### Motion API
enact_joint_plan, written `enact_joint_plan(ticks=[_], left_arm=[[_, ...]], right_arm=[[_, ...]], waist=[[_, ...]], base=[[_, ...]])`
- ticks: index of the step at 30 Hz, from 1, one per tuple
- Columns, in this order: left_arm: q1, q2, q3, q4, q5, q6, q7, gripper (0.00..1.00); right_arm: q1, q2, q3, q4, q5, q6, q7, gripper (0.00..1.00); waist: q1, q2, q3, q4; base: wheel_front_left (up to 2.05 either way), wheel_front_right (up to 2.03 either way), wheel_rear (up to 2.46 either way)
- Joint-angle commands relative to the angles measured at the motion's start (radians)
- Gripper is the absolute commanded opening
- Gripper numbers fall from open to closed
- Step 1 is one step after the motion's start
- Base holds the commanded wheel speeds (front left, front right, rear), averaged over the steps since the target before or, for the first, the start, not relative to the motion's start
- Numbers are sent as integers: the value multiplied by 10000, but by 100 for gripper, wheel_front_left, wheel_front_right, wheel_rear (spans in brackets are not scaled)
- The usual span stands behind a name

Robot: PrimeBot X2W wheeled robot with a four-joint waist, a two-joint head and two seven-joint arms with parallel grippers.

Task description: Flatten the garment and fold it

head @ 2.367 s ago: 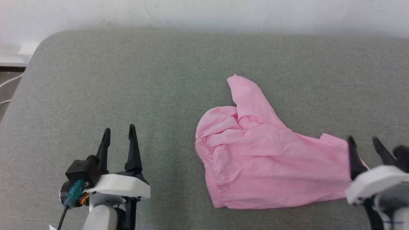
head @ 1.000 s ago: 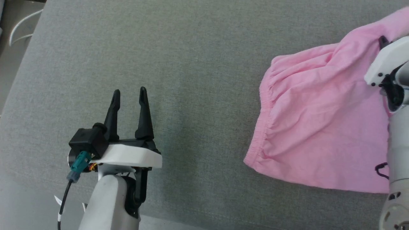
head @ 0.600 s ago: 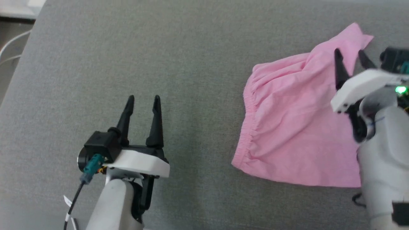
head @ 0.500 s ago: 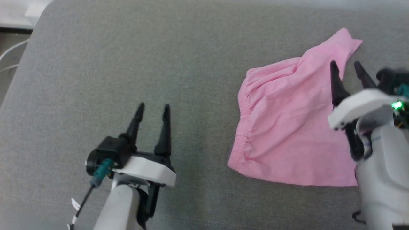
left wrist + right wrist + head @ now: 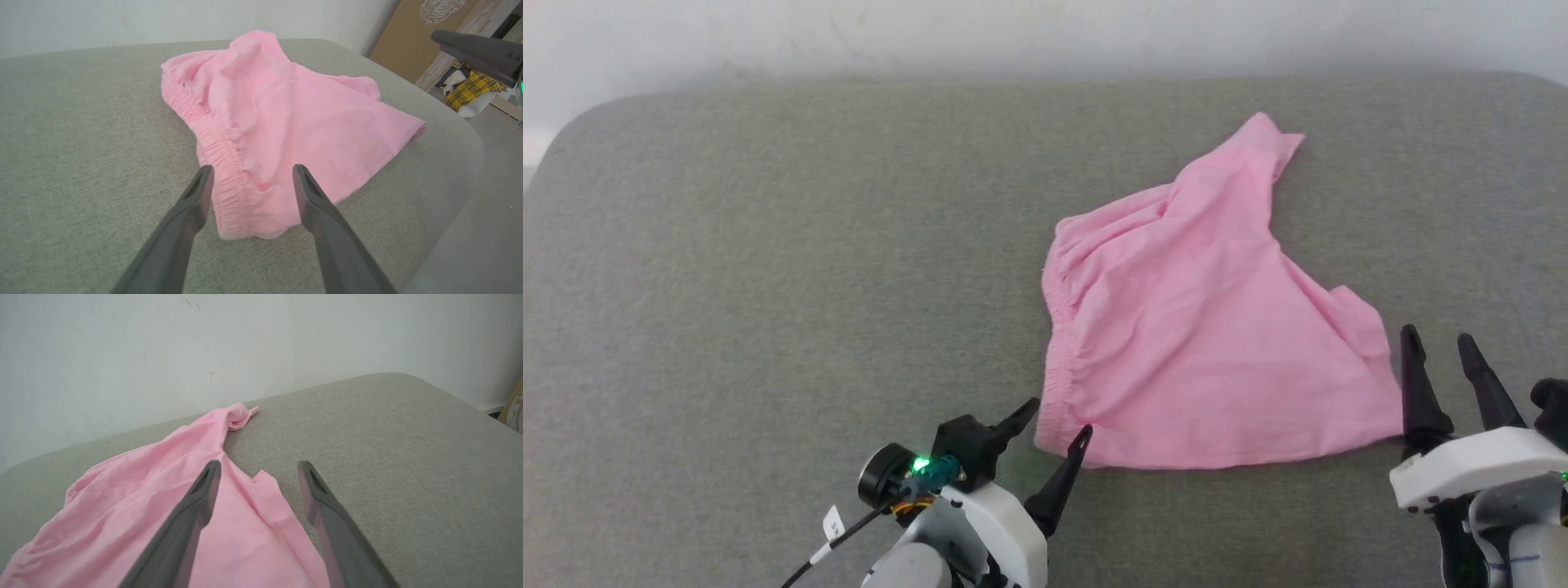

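I need to grab the near corner of the waistband next with my left gripper, where the gathered edge (image 5: 1057, 387) (image 5: 228, 188) stands up. The shorts are spread on the cushion.
The garment (image 5: 1184, 327) is a light-pink pair of shorts lying spread on the grey cushion (image 5: 768, 269), gathered waistband (image 5: 1054, 359) to the left and one leg drawn into a point at the far end (image 5: 1266, 135). My left gripper (image 5: 1058, 416) is open at the near corner of the waistband, one finger on each side of that corner (image 5: 235, 220), nothing clamped. My right gripper (image 5: 1437, 339) stands open just right of the garment's near right hem. In the right wrist view the garment (image 5: 163, 498) lies under and beyond the open fingers (image 5: 196, 498).
The grey cushion ends at a white wall (image 5: 1045, 33) behind. Its rounded right edge (image 5: 466, 134) drops to a floor where a brown board (image 5: 412, 32) and a yellow checked cloth (image 5: 474, 87) lie. Bare cushion stretches to the left.
The right gripper opened, let go of the far leg and drew back to the near right. The left gripper swung over to the waistband's near corner. The head view shifted too.
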Motion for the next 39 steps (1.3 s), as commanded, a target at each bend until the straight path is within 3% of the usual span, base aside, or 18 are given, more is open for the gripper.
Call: enact_joint_plan(ticks=[1,5,15,18,19,20,21,27,39], left_arm=[[50,84,-52,87,-117,-62,151,100],[-74,80,-11,447,-233,139,743,100],[-256,-2,222,1158,-429,1122,2503,100],[-268,36,204,1119,-495,1146,2769,96],[-275,39,209,1082,-522,1145,2790,46],[-273,43,194,1057,-546,1133,2841,10],[-268,48,176,1033,-572,1114,2894,0],[-208,91,205,858,-692,1162,2993,0],[-214,147,179,523,-794,1179,2754,0]], right_arm=[[170,29,40,-156,232,-9,51,100],[403,34,220,-318,553,-9,52,100],[451,36,479,-235,705,-9,-79,100],[408,36,520,-160,843,-9,-131,100],[399,36,533,-131,867,-9,-134,100],[397,36,538,-91,860,-9,-118,100],[398,36,538,-48,832,-9,-81,100],[412,37,171,409,382,-9,545,100],[-339,37,-717,1861,-625,-9,3939,100]], waist=[[3,0,-147,-454],[3,0,-40,-696],[3,0,332,-1027],[3,0,411,-1047],[3,0,430,-1041],[3,0,443,-1027],[3,0,452,-1008],[3,0,475,-872],[3,0,660,-493]], base=[[0,0,0],[0,0,0],[0,0,0],[0,0,0],[0,0,0],[0,0,0],[0,0,0],[0,0,0],[0,0,0]])
